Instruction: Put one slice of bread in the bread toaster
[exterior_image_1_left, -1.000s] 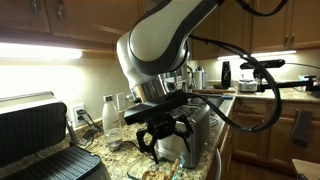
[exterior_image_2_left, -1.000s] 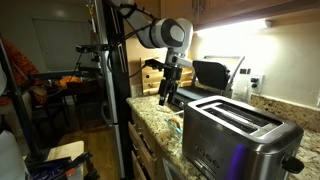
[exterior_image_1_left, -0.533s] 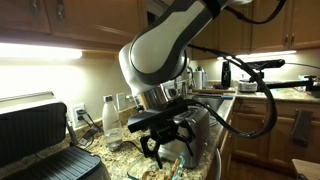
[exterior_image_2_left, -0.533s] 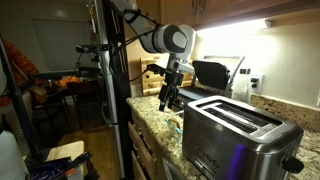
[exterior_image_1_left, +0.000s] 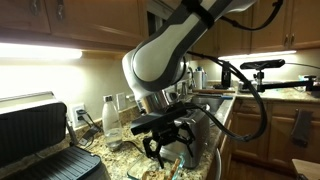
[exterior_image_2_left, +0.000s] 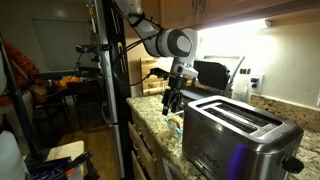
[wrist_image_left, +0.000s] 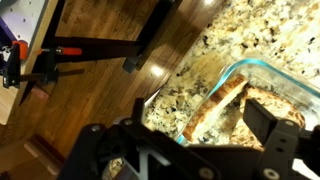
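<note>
The thin slice is not yet between my gripper's fingers, and they are above its top edge, so my gripper should first move about 5 cm outward and about 2 cm down and then close on it.
Tan-brown slices of bread (wrist_image_left: 214, 106) lie in a clear glass dish (wrist_image_left: 232, 72) on the speckled granite counter, seen in the wrist view; a second slice (wrist_image_left: 283, 103) lies to the right. My gripper (wrist_image_left: 180, 140) is open and empty, hovering right above the dish with its fingers not yet on either side of the nearer slice. It also shows in both exterior views (exterior_image_1_left: 166, 142) (exterior_image_2_left: 172, 100), pointing down. The shiny steel bread toaster (exterior_image_2_left: 240, 135) stands on the counter beside the gripper, slots empty; it is partly hidden behind the gripper in an exterior view (exterior_image_1_left: 203, 128).
A black-and-silver hinged grill (exterior_image_1_left: 40, 140) stands open further along the counter, also in an exterior view (exterior_image_2_left: 215, 72). A clear bottle (exterior_image_1_left: 110, 115) stands by the wall. The counter edge (wrist_image_left: 150, 95) drops to a wooden floor with tripod legs (wrist_image_left: 100, 48).
The arm has sunk a little and shifted toward the toaster, bringing the open gripper closer over the dish. Nothing was grasped.
</note>
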